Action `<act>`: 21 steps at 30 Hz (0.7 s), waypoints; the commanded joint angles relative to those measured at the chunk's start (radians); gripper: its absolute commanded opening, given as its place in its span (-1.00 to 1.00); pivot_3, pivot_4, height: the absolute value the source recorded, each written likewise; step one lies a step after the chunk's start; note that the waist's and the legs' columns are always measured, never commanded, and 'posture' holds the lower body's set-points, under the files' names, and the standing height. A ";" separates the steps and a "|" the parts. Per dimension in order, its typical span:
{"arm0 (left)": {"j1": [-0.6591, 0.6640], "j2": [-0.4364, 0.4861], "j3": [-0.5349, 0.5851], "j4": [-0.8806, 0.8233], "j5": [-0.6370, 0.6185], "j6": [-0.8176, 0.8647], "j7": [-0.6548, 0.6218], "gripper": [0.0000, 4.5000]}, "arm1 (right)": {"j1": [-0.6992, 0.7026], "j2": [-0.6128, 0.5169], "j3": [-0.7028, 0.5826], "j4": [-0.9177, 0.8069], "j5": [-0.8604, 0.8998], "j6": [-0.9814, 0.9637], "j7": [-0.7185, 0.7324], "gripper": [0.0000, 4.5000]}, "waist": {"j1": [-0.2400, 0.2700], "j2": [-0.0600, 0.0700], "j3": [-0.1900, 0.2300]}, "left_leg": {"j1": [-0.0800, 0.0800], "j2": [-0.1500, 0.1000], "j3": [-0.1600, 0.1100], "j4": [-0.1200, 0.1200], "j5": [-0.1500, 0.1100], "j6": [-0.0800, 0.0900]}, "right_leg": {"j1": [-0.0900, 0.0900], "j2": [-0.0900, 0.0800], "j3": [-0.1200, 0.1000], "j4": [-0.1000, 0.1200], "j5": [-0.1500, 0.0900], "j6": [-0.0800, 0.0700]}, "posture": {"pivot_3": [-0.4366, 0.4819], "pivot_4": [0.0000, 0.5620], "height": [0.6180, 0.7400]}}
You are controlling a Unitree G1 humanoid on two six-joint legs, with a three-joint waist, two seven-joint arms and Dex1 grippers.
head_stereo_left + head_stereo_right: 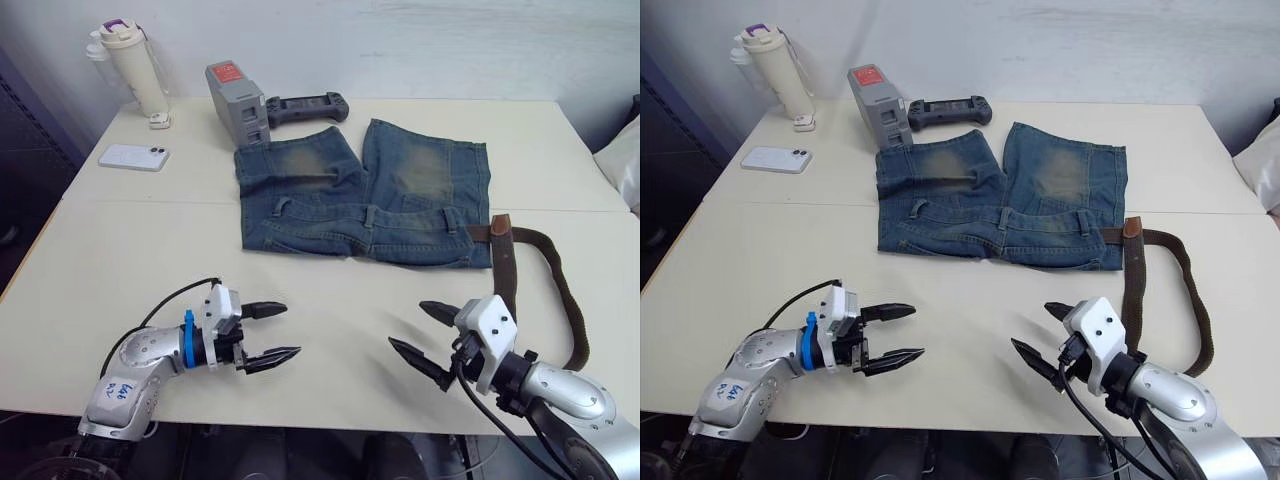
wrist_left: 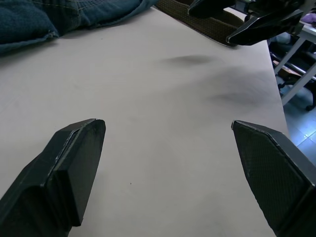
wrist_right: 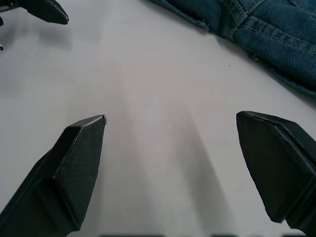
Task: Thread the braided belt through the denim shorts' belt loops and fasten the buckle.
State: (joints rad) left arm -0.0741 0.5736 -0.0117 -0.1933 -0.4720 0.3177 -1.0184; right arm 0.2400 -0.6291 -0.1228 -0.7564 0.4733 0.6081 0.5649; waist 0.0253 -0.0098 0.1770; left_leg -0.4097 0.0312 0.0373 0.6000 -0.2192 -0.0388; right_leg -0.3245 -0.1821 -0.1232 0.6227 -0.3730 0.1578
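My right gripper grabs the braided part behind the belt's leather tip point(image 1: 506, 270) next, to thread the braided belt point(image 1: 570, 300) through the shorts' belt loops.
The denim shorts point(image 1: 365, 195) lie flat on the table's far half, waistband toward me, legs away. Short belt loops point(image 1: 372, 215) stand along the waistband. The braided belt point(image 1: 570, 300) lies to the right of the shorts in a long bend. Its tan end point(image 1: 500, 225) rests by the waistband's right corner, where a dark strand meets the denim. The buckle is out of view. My left gripper point(image 1: 290, 330) hovers open over bare table in front of the shorts. My right gripper point(image 1: 406, 324) is open too, just left of the belt point(image 2: 207, 24).
At the back left of the table point(image 1: 150, 260) stand a cream bottle point(image 1: 130, 65), a white phone point(image 1: 133, 156), a grey box with a red label point(image 1: 237, 100) and a black controller point(image 1: 308, 107). The table's front edge runs just under both arms.
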 commanded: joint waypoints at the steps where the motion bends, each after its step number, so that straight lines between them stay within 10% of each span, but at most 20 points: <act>1: -0.076 0.025 0.005 0.029 -0.005 -0.010 -0.044 1.00 | -0.026 -0.027 -0.035 -0.047 0.036 0.036 0.002 0.99 | 0.000 -0.001 0.000 | 0.000 0.000 0.000 0.000 0.000 0.000 | 0.000 0.000 0.000 0.000 0.000 0.000 | -0.05 -0.47 1.00; 15: -0.530 -0.010 -0.054 0.247 -0.021 0.101 -0.169 1.00 | -0.221 -0.070 -0.273 -0.099 0.277 0.424 -0.207 0.99 | -0.001 -0.006 0.003 | -0.001 0.000 0.001 -0.002 0.000 0.000 | 0.000 0.000 0.000 0.001 0.000 0.000 | -0.05 -0.47 1.00; 21: -0.737 -0.066 -0.074 0.375 -0.036 0.131 -0.268 1.00 | -0.194 -0.066 -0.589 -0.043 0.317 0.592 -0.333 0.99 | 0.011 -0.010 0.006 | -0.003 0.000 0.000 0.001 0.000 0.001 | 0.000 0.000 -0.001 0.002 0.000 0.001 | -0.05 -0.47 1.00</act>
State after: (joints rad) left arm -0.7824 0.5158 -0.0904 0.1740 -0.4855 0.4467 -1.2603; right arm 0.0463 -0.6938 -0.6316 -0.7986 0.7781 1.1677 0.2612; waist 0.0359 -0.0202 0.1831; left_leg -0.4128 0.0308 0.0378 0.6015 -0.2201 -0.0373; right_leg -0.3243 -0.1819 -0.1241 0.6245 -0.3725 0.1585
